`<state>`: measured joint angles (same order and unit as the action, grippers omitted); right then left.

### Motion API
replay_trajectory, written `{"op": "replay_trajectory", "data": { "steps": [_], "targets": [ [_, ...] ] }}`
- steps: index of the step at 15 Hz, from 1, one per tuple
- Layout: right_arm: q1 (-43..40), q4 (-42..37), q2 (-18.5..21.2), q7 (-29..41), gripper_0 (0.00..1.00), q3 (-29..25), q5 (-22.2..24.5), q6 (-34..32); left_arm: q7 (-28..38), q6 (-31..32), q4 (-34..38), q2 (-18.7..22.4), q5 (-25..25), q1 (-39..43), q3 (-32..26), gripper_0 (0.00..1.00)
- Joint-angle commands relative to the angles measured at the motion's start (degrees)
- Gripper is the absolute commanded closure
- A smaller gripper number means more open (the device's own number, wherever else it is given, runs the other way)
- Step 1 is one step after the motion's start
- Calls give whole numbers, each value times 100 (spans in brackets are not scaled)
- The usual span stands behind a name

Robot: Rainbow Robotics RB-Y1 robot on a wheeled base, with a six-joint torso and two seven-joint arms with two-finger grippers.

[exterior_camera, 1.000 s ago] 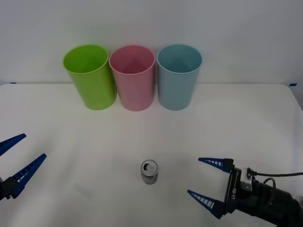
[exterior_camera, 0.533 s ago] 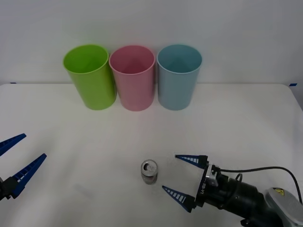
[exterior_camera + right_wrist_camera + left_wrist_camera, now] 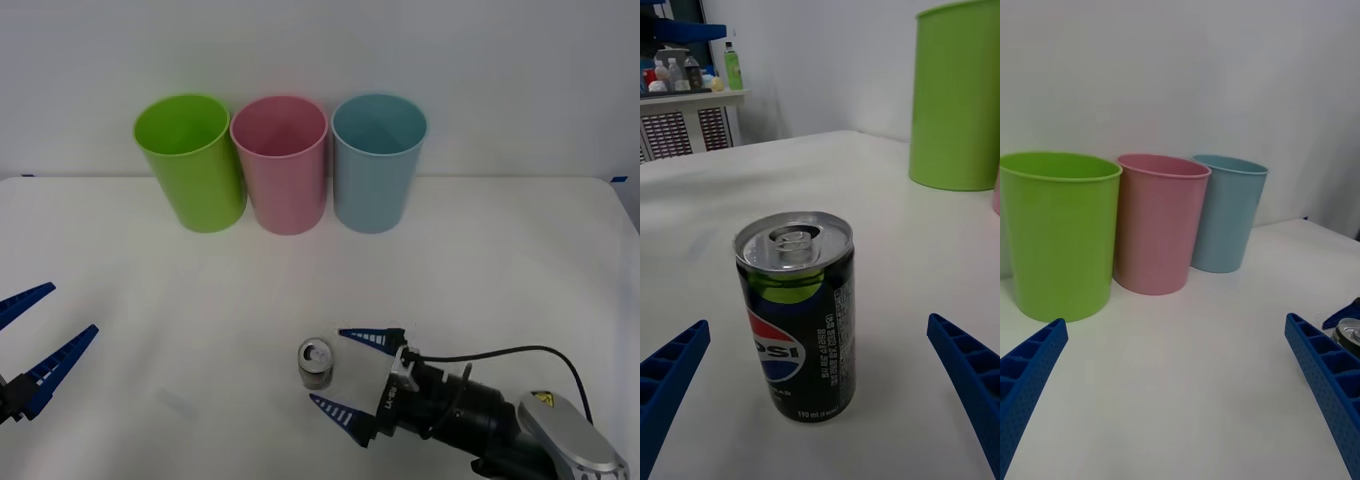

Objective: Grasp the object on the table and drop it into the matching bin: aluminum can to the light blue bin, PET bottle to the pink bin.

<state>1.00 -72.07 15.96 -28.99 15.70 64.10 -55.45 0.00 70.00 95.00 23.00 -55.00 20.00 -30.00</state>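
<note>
My right gripper is to grab the aluminum can by its black side (image 3: 316, 378) next, and then it will drop the can into the light blue bin (image 3: 378, 165).
The aluminum can (image 3: 315, 363) stands upright on the white table (image 3: 520, 260), near its front edge. In the right wrist view the can (image 3: 797, 322) is black-sided with a silvery top and pull tab. My right gripper (image 3: 326, 366) is open, level with the can; its blue fingertips (image 3: 679, 358) reach the can's right side without touching it. The light blue bin (image 3: 378, 165) and the pink bin (image 3: 282, 165) stand at the back. My left gripper (image 3: 73, 308) waits open at the table's left.
A lime green bin (image 3: 192, 165) stands left of the pink one in the back row. The left wrist view shows the same row: green bin (image 3: 1060, 232), pink bin (image 3: 1160, 221), light blue bin (image 3: 1227, 214). Bare tabletop lies between the can and the bins.
My right gripper has slid left across the table towards the can, from well to its right up to its side. The can and the left arm have not moved.
</note>
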Motion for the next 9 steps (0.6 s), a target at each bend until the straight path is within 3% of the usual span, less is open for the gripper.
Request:
{"op": "replay_trajectory", "data": {
  "steps": [1,9],
  "targets": [
    [58,0,-66,-19,0,187,6,280,0,0,0,0,0,0,0,0],
    [164,0,-251,-72,0,565,24,895,0,0,0,0,0,0,0,0]
  ]
}}
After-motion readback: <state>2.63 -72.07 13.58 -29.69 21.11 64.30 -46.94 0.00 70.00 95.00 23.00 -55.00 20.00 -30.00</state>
